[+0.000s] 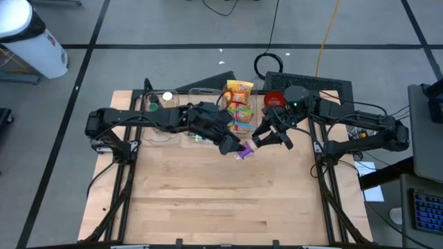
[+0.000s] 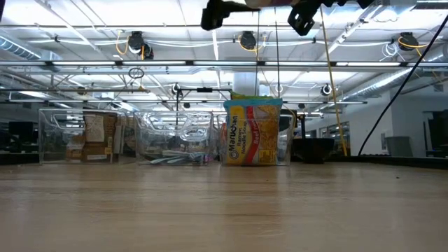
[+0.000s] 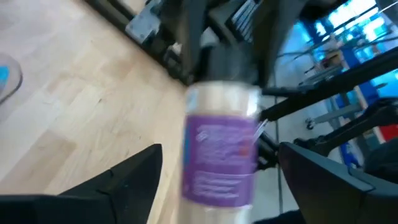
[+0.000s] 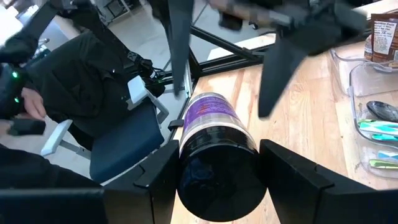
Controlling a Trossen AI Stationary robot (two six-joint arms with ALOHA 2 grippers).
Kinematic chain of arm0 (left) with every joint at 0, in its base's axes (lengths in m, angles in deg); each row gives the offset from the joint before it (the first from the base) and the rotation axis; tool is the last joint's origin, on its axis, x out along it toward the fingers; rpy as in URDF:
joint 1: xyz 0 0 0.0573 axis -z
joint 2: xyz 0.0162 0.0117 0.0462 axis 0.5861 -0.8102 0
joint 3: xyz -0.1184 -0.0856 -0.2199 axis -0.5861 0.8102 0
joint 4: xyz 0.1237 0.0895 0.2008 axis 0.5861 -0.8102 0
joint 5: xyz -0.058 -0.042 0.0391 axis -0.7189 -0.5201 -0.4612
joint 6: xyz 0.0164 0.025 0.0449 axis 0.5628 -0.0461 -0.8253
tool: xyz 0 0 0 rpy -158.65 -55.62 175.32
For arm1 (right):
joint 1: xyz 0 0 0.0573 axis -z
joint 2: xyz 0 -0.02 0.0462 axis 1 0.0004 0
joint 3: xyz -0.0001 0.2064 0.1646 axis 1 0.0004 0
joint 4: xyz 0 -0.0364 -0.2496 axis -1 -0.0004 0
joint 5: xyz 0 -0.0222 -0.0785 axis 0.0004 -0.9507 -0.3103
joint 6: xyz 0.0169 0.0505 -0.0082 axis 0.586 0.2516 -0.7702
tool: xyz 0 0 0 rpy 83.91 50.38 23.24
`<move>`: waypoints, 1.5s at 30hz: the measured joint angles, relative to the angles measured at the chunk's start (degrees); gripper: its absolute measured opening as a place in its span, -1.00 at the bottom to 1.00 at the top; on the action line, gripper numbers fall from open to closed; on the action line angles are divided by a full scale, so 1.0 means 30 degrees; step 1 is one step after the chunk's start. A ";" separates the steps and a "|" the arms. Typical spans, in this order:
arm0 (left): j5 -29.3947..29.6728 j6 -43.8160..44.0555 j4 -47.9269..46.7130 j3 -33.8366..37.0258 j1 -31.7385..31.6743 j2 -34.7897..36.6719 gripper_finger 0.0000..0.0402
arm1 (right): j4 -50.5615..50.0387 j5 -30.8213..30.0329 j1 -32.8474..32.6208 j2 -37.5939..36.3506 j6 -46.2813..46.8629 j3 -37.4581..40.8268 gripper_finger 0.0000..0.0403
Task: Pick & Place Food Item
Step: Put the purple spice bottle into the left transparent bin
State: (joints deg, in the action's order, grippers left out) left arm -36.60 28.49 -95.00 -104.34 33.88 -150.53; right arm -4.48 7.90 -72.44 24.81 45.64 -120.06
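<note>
I will next grab the jar with my left gripper by its purple-labelled body (image 1: 244, 151) (image 3: 219, 160) to put it into the clear bin of jars.
A small jar (image 1: 243, 150) with a purple label and a black lid hangs above the middle of the table, between the two arms. My right gripper (image 4: 219, 180) comes from the table's right and is shut on it. My left gripper (image 3: 221, 186) reaches in from the table's left and is open. Its fingers (image 3: 127, 183) stand on either side of the jar's labelled body (image 3: 219, 149) with a gap on both sides. In the right wrist view the same left fingers (image 4: 281, 68) show apart beyond the jar. My right gripper pinches the jar's black-lidded end (image 4: 217, 163) between its two fingers, one on each side. The fingers come about level from the table's right and lie along the jar. The jar lies roughly level, its purple-labelled end pointing at my left gripper, clear of the table.
Clear plastic bins (image 2: 178, 136) stand along the far edge. One holds yellow noodle packets (image 1: 239, 97), another utensils (image 4: 379, 134). A red thing (image 1: 275, 99) lies at the far right. The near half of the wooden table (image 1: 221, 200) is bare.
</note>
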 joint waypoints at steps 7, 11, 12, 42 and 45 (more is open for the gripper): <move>-0.0056 -0.0068 0.0656 0.0010 0.0127 -0.1279 0.74 | 0.0503 0.0341 0.0000 0.0007 0.0636 0.0001 -0.05; 0.0052 -0.0452 0.0817 0.0010 0.0345 -0.1585 0.74 | 0.0666 0.0447 0.0000 0.0007 0.0804 0.0015 -0.05; 0.0014 -0.0591 0.0963 0.0010 0.0390 -0.1624 0.74 | 0.0717 0.0485 0.0000 0.0004 0.0820 0.0015 -0.05; 0.0193 -0.0704 0.1591 0.0010 0.0708 -0.1682 0.02 | 0.0896 0.0435 0.0000 -0.0007 0.0722 0.0004 -0.06; 0.0207 -0.0880 0.1590 0.0010 0.0708 -0.1682 -0.02 | 0.0911 0.0417 0.0000 -0.0007 0.0712 0.0000 -0.06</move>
State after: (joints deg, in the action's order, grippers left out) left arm -35.98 25.85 -90.23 -104.31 36.00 -155.58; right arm -1.74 9.15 -72.44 24.78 47.77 -120.06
